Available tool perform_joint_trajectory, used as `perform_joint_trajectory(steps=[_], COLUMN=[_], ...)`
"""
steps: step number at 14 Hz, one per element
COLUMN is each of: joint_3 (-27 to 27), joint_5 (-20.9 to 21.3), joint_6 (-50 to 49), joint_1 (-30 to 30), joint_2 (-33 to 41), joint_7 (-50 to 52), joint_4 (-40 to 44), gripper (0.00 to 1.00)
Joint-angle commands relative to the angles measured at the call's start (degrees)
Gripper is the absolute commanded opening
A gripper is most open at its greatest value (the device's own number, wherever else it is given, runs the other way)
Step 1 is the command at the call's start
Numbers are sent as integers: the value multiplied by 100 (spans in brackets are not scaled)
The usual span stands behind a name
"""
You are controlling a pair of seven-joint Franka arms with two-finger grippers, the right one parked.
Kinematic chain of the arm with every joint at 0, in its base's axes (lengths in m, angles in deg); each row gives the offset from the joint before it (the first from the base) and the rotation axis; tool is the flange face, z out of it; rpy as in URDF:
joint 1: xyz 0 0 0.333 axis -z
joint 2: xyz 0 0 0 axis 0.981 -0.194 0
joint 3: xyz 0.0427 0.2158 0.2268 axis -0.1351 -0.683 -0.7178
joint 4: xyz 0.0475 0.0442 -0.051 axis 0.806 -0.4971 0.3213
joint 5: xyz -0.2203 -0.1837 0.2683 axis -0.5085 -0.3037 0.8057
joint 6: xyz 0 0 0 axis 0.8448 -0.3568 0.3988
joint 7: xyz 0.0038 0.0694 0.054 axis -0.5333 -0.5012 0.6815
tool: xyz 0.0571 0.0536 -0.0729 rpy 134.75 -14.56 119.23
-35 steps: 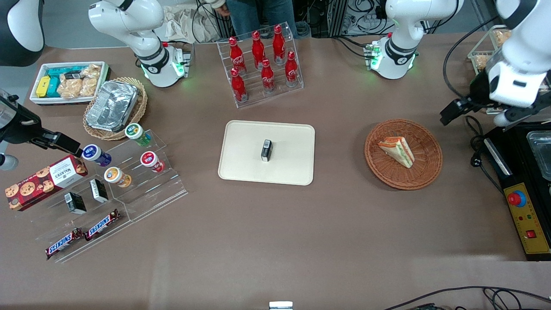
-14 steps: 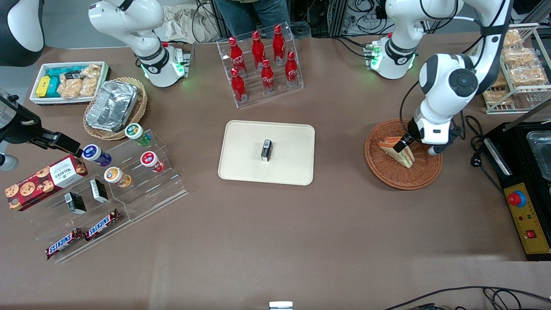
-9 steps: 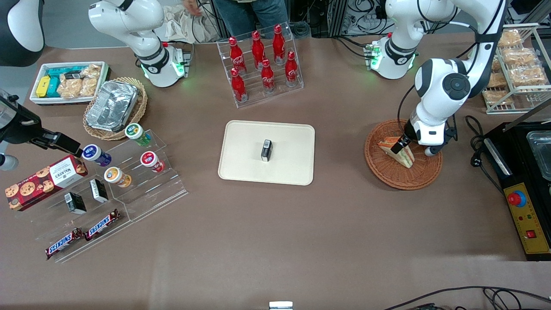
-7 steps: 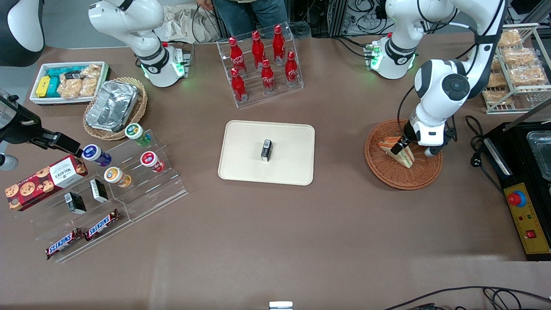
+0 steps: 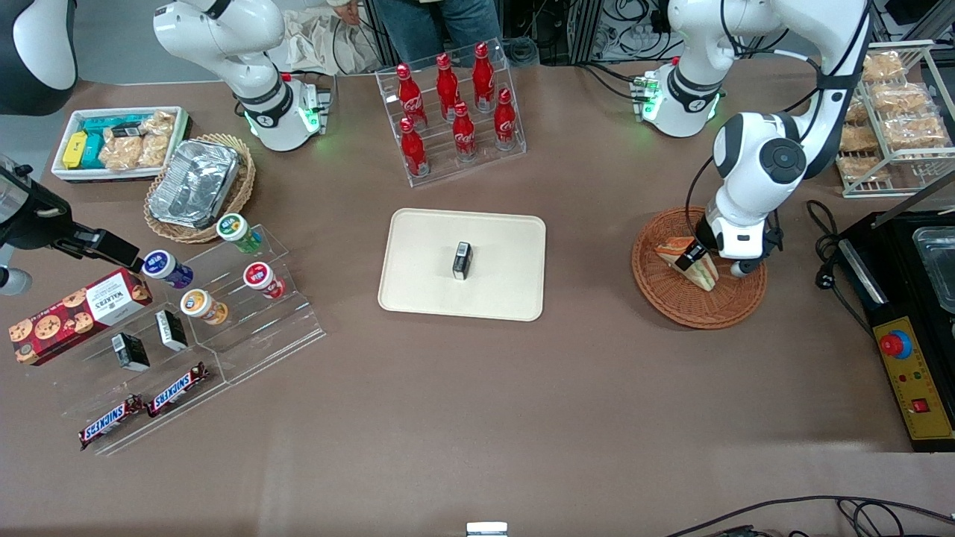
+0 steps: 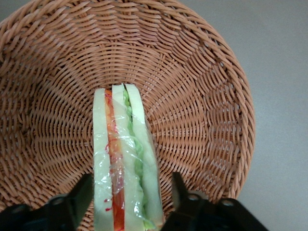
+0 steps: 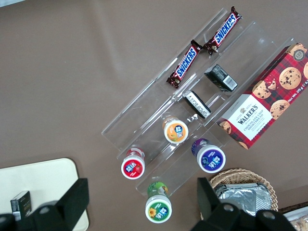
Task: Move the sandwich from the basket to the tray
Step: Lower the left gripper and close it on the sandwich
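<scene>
The wrapped sandwich needs to go on the cream tray, so the gripper next needs to grab it by its wide end [image 6: 127,211].
The sandwich [image 5: 703,276] is a wrapped wedge of pale bread with red and green layers, lying in the round reddish-brown wicker basket [image 5: 675,302] toward the working arm's end of the table. My gripper [image 5: 712,262] is low inside the basket and open, one finger on each flat side of the sandwich [image 6: 122,159]. In the left wrist view the gripper [image 6: 131,186] straddles the wedge's wide end: one finger sits close against the bread, while a strip of basket [image 6: 202,96] weave shows between the bread and the second finger. The cream tray [image 5: 425,253] lies at mid-table.
A small black box [image 5: 462,260] stands on the tray. A rack of red bottles [image 5: 455,104] is farther from the front camera than the tray. A wire rack of snack bags [image 5: 895,112] and a black control box [image 5: 914,380] flank the basket at the working arm's end.
The arm swung in from the table's end and came down over the basket. In the last second the gripper settled a little lower around the sandwich, which has not moved.
</scene>
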Motion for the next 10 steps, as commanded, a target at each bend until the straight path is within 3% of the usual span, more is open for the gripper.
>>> perform_joint_trajectory(steps=[1, 2, 3, 4, 5, 10], joint_3=[-23, -23, -23, -23, -23, -23], joint_5=[-2, -2, -2, -2, -2, 33], joint_6=[99, 116, 108, 108, 117, 108], joint_1=[55, 55, 55, 55, 55, 55], joint_2=[-65, -74, -66, -74, -100, -5], joint_7=[113, 122, 122, 114, 113, 78], joint_4=[-1, -1, -1, -1, -1, 43], gripper=[54, 50, 37, 14, 0, 0])
